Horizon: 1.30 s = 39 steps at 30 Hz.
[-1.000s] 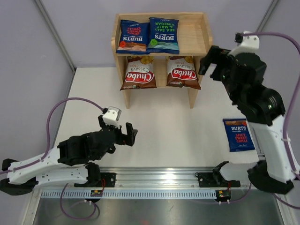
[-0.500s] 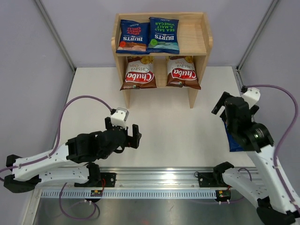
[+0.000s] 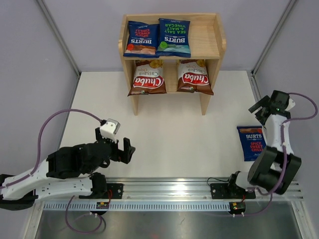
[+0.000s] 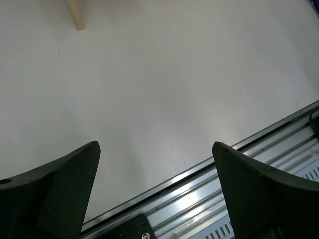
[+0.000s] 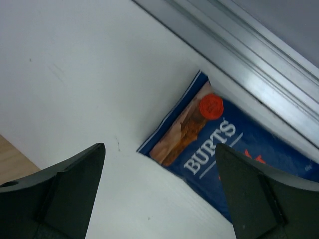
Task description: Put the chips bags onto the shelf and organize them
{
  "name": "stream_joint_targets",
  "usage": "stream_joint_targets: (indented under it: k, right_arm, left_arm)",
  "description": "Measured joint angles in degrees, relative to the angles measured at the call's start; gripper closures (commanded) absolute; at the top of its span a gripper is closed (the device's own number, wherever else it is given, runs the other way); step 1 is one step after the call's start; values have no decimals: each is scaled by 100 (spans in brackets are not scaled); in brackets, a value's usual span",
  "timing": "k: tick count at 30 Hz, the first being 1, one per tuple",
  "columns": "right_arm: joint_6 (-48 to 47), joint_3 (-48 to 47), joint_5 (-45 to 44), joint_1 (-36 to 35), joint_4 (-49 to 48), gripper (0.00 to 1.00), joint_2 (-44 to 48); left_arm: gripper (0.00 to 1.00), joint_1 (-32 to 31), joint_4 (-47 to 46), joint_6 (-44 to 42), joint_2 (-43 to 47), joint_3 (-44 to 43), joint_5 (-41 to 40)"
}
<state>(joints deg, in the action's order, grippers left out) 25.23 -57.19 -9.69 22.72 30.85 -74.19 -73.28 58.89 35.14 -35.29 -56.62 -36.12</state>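
Note:
The right gripper grabs the flat Burts bag by its far end (image 3: 249, 130) (image 5: 181, 123) next, leaving the opposite end free for handover to my left gripper.
The wooden shelf (image 3: 205, 41) stands at the back. Two blue Burts bags (image 3: 142, 39) (image 3: 173, 37) lie on its top tier. Two brown-and-white Chuba bags (image 3: 147, 78) (image 3: 195, 77) lie on the lower tier. A third Burts bag (image 3: 252, 143) lies flat on the table at the right and shows in the right wrist view (image 5: 224, 144). My right gripper (image 3: 260, 106) (image 5: 159, 199) is open and empty, low over the table just beyond that bag's far end. My left gripper (image 3: 124, 149) (image 4: 157, 189) is open and empty near the front left.
An aluminium rail (image 3: 169, 191) (image 4: 224, 199) runs along the near edge. A metal frame strip (image 5: 239, 55) borders the table's right side next to the bag. A shelf leg (image 4: 76, 15) shows far ahead of the left gripper. Purple walls enclose the table.
My right arm has swung down from beside the shelf to low over the table by the loose Burts bag. My left arm has drawn back a little to the left.

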Motion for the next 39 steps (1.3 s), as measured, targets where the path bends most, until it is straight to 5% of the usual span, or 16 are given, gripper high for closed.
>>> stream_joint_targets:
  k: [6, 22, 28, 39]
  right_arm:
    - [-708, -859, 682, 647, -184, 1, -1650]
    - [-2610, -758, 828, 1132, -11, 3, -2721]
    - [-2673, -782, 1602, 1204, 197, 42, -2892]
    - [-2081, -367, 1993, 1204, 109, 81, -2535]
  left_arm:
    - [1, 4, -72, -164, 337, 391, 146]
    - [1, 4, -297, -179, 1051, 570, 205]
    - [1, 4, -352, -229, 1051, 577, 315]
    - [1, 2, -374, -232, 1058, 577, 339]
